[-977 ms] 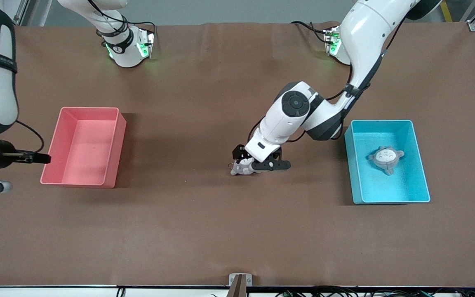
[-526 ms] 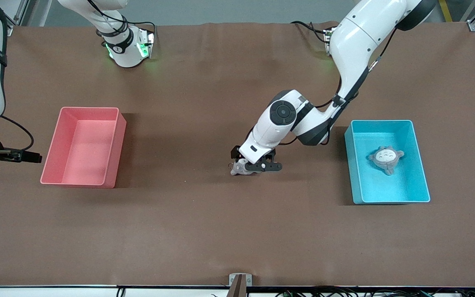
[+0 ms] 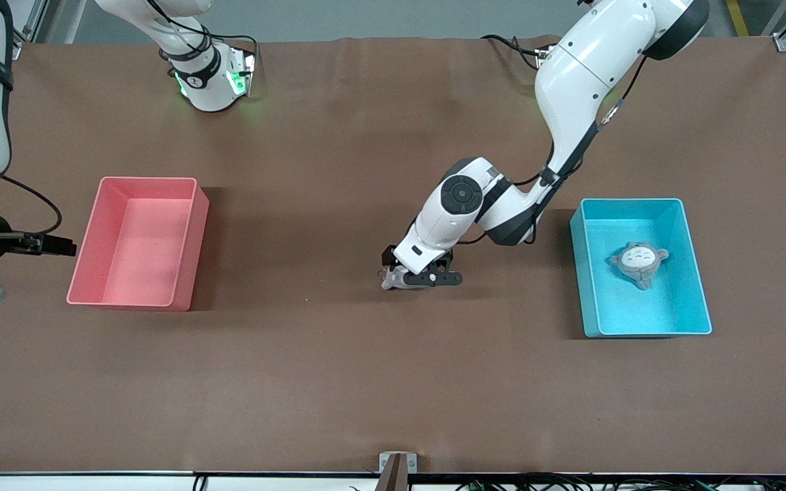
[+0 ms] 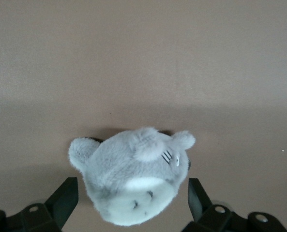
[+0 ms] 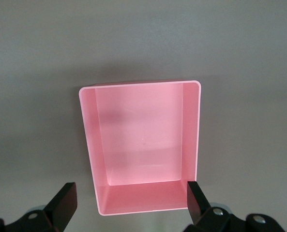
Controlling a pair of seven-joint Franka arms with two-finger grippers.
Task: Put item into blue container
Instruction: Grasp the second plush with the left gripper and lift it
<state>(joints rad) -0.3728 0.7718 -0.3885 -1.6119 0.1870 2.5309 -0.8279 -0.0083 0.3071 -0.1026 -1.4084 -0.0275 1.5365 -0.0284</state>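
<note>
Next, the left gripper grabs the grey and white plush toy's white belly (image 4: 139, 199), to put the toy into the blue container.
A small grey and white plush toy (image 3: 393, 280) (image 4: 133, 179) lies on the brown table near its middle. My left gripper (image 3: 412, 278) (image 4: 132, 202) is down at it and open. One black finger (image 4: 65, 197) stands on each side of the toy, apart from it. The blue container (image 3: 645, 329) sits toward the left arm's end of the table and holds another grey plush (image 3: 638, 263). My right gripper (image 5: 130, 203) hangs open and empty over the pink bin (image 5: 143, 145), at the right arm's end of the table.
The pink bin (image 3: 135, 300) has nothing inside it. Both arm bases (image 3: 209, 75) stand along the table edge farthest from the front camera. A small bracket (image 3: 397, 464) sits at the nearest edge. Bare brown tabletop lies between the two bins.
The left arm's elbow and wrist have swung toward the table's middle while its gripper stayed at the toy. The right hand shifted slightly by the pink bin.
</note>
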